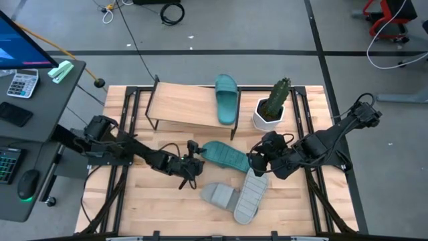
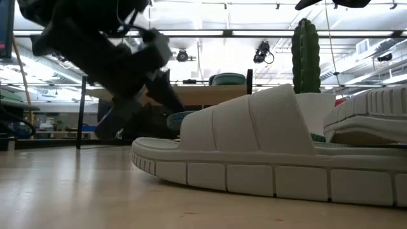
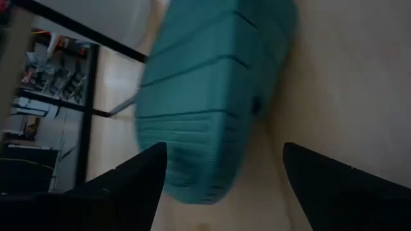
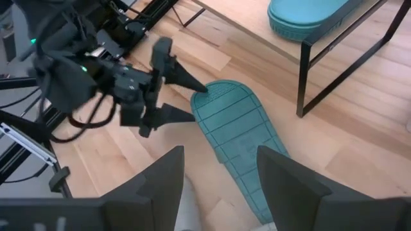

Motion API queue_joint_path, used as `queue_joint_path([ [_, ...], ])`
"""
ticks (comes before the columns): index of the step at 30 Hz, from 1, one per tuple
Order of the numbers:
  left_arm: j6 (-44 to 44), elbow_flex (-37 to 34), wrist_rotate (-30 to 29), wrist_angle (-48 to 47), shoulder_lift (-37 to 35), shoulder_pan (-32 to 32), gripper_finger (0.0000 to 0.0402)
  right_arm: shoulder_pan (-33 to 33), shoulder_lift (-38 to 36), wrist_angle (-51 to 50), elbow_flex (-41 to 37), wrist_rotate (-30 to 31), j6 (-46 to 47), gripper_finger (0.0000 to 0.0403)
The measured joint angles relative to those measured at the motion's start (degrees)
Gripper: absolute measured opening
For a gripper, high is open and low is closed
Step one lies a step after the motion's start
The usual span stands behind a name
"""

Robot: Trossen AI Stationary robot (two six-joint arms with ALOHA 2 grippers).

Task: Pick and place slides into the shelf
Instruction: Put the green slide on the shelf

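The teal slide needs to go on the shelf [image 1: 180, 104] beside its mate. My left gripper should grab the teal slide's ribbed toe end [image 1: 208, 150] for that.
One teal slide [image 1: 227, 99] lies on the right end of the shelf [image 1: 180, 104]. A second teal slide [image 1: 226, 156] lies sole up on the table in front of it. My left gripper [image 1: 194, 163] is low at this slide's left end, open, with one finger on each side of that end [image 3: 192, 173]. My right gripper [image 1: 257, 164] hangs open above the slide's right end with nothing between its fingers [image 4: 160, 176]. Two grey slides lie nearer the front edge: one strap up [image 1: 219, 195], one sole up [image 1: 251, 196]. My left gripper comes at the teal slide's left end [image 4: 207, 95] low and slanting down from the table's left, its open fingers [image 4: 186, 80] either side of that end. Whether a finger touches the slide, I cannot tell. The slide lies flat on the table, sole up.
A potted cactus [image 1: 273, 107] stands by the shelf's right end. Black frame rails [image 1: 304, 114] run along the table's sides. The strap-up grey slide [image 2: 254, 146] fills the low view's foreground. A desk with a calculator [image 1: 22, 84] stands beyond the table's left edge.
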Motion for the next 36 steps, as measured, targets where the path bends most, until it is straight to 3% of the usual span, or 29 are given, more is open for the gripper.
queue_joint_path([
  [8,1.97,0.00,-5.41,4.94,4.41,0.91,0.0291,0.00,-0.02,0.02,0.00,-0.02,0.48,0.0202],
  [14,3.79,0.00,-8.25,11.00,4.47,1.21,0.0251,0.00,-0.02,0.02,0.00,0.01,0.57,0.0202],
  [19,5.19,0.00,-8.24,11.73,4.47,1.21,0.0176,0.00,-0.02,0.02,0.00,0.01,0.57,0.0202],
  [24,9.06,0.00,-9.11,11.74,4.47,0.98,0.0056,0.00,-0.02,0.02,0.00,0.01,0.57,0.0200],
  [30,12.35,0.68,-10.96,8.68,2.46,-0.47,0.0051,0.00,-0.02,0.02,0.00,0.02,0.57,0.0194],
  [36,10.56,3.82,-13.00,-3.88,-3.04,-2.22,0.0051,0.00,-0.04,0.01,0.00,0.41,0.06,0.0190],
])
